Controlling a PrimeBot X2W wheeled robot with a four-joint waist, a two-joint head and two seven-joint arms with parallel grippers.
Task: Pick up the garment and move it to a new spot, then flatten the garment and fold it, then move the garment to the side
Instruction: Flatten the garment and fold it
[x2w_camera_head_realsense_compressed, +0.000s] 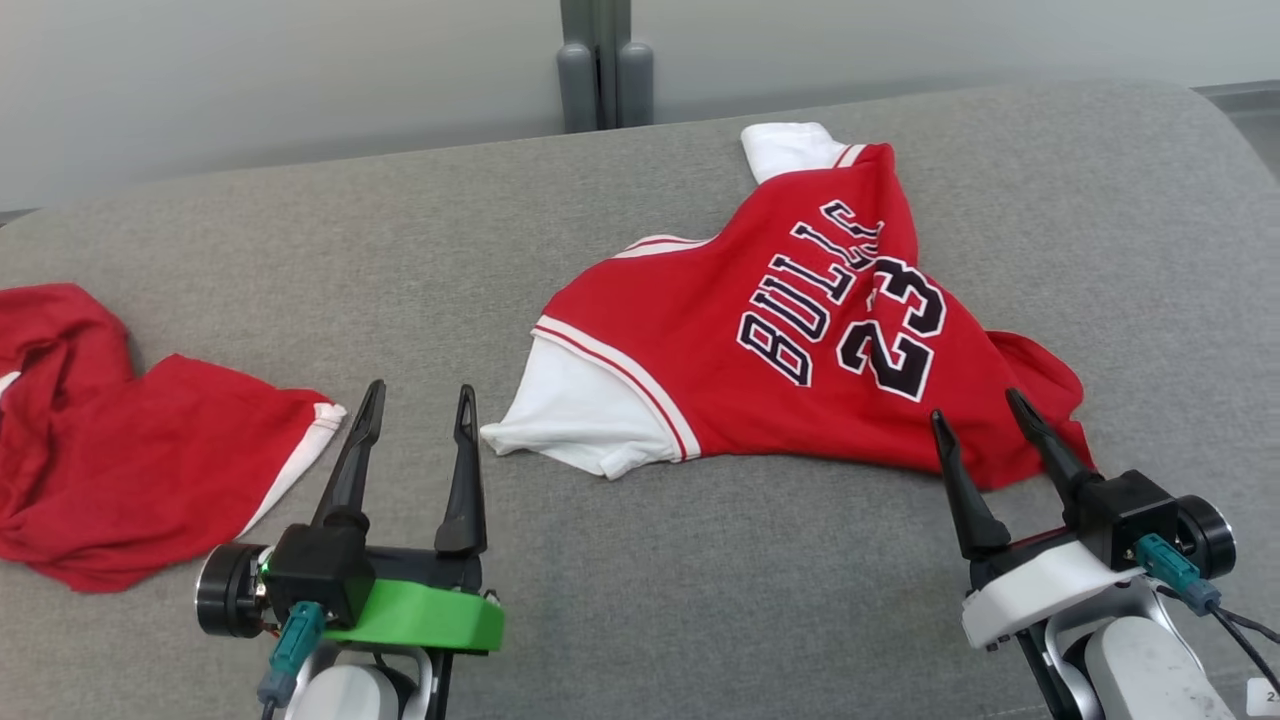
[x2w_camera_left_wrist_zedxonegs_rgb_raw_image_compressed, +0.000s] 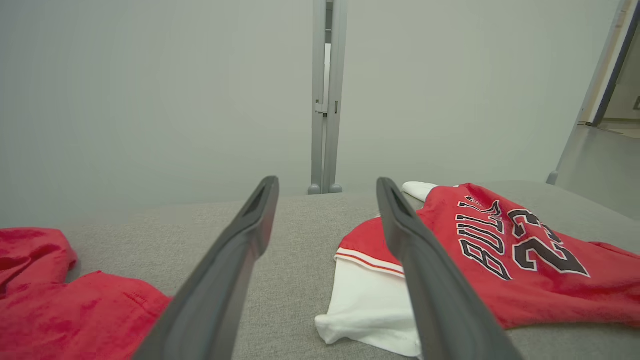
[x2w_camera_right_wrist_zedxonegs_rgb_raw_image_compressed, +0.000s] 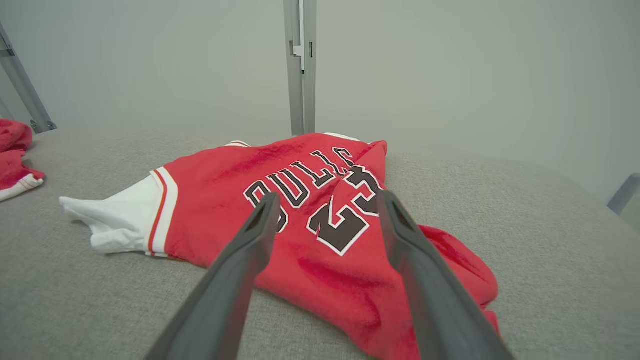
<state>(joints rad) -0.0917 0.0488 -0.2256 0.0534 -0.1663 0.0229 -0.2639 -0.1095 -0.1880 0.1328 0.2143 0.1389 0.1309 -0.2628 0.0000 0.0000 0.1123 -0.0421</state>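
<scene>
My left gripper grabs the white sleeve (x2w_camera_head_realsense_compressed: 579, 410) by the corner at its open end next, to move the garment to a new spot and flatten it.
A red jersey-style garment (x2w_camera_head_realsense_compressed: 800, 340) with white sleeves and "BULLS 23" lettering lies crumpled on the grey padded table, right of centre; it also appears as the garment (x2w_camera_left_wrist_zedxonegs_rgb_raw_image_compressed: 500, 255) and the garment (x2w_camera_right_wrist_zedxonegs_rgb_raw_image_compressed: 310, 220). My left gripper (x2w_camera_head_realsense_compressed: 420, 400) stands open above bare cloth, just left of the garment's white sleeve (x2w_camera_head_realsense_compressed: 580, 420), holding nothing. My right gripper (x2w_camera_head_realsense_compressed: 985, 405) is open too, hovering over the garment's near right corner without gripping it.
A second red garment (x2w_camera_head_realsense_compressed: 120, 440) with a white stripe lies bunched at the table's left edge. A grey post (x2w_camera_head_realsense_compressed: 600, 70) stands behind the table's far edge against a pale wall. Bare grey table (x2w_camera_head_realsense_compressed: 700, 580) stretches between the grippers.
</scene>
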